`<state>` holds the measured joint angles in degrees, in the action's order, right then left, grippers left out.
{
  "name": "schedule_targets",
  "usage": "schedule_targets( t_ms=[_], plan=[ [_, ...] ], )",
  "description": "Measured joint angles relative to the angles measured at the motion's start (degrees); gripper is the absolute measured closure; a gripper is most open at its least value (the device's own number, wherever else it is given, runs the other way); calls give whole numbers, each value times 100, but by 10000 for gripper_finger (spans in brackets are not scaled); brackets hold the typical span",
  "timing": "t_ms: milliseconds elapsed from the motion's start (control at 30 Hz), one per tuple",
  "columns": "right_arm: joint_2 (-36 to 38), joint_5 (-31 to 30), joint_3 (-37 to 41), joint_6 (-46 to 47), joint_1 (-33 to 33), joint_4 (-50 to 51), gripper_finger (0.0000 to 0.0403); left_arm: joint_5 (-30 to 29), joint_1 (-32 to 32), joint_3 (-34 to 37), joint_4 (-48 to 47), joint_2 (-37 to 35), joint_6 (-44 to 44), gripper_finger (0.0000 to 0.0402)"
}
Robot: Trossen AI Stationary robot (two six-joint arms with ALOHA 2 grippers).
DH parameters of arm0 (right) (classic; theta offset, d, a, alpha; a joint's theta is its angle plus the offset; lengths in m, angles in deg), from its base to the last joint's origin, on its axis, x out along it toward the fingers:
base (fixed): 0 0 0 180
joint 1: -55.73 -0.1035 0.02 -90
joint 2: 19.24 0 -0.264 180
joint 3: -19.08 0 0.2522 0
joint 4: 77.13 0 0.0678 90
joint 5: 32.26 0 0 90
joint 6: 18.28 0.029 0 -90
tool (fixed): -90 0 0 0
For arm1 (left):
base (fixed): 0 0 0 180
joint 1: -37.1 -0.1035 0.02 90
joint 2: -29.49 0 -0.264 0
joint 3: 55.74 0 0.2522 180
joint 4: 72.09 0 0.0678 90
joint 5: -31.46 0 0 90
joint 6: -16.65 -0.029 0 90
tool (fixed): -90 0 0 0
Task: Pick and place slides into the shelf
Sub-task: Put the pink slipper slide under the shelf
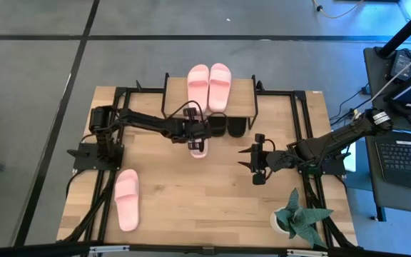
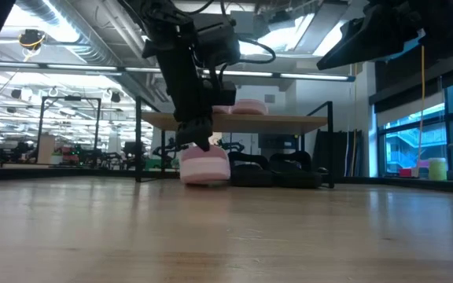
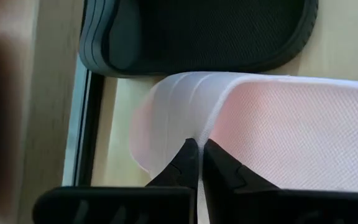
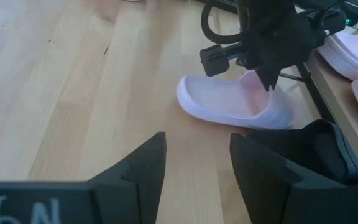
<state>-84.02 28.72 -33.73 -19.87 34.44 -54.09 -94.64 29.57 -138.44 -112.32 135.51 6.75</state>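
Observation:
The pink strap (image 3: 182,109) lies low alongside the black slide (image 3: 216,34) and the pink slide would rest flat on the tabletop, so it is now time for my left gripper to open.
The shelf (image 1: 245,93) stands at the table's far edge with two pink slides (image 1: 209,86) on its top board. Black slides (image 1: 228,127) lie under it, on the table. A third pink slide (image 4: 229,102) sits just in front of the shelf, beside the black ones, and my left gripper (image 1: 198,137) stands over it, shut on it. A further pink slide (image 1: 127,200) lies sole-down at the near left. My right gripper (image 1: 252,164) hovers open to the right of the held slide, nothing between its fingers. My left gripper has its two fingertips (image 3: 188,155) closed together on the edge of the slide's pale strap, above the textured footbed. The fingers slant down from above, from the table's left. The slide stays upright, its sole (image 2: 204,179) at the table top.
A potted plant (image 1: 295,218) stands at the near right corner. Black frame rails (image 1: 302,121) run along the table's sides. Bare wood (image 1: 191,207) lies between the near-left slide and the plant.

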Motion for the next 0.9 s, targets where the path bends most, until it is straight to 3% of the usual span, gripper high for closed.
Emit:
schedule_targets(
  t_ms=[367, 900],
  plan=[
    [0, 0, 0, -2, 0, -1, 223, 261, -24, 0, 23, 0, 69, 359],
    [0, 0, 0, 3, 1, -2, 223, 95, -22, 0, 19, 7, 168, 354]
  ],
)
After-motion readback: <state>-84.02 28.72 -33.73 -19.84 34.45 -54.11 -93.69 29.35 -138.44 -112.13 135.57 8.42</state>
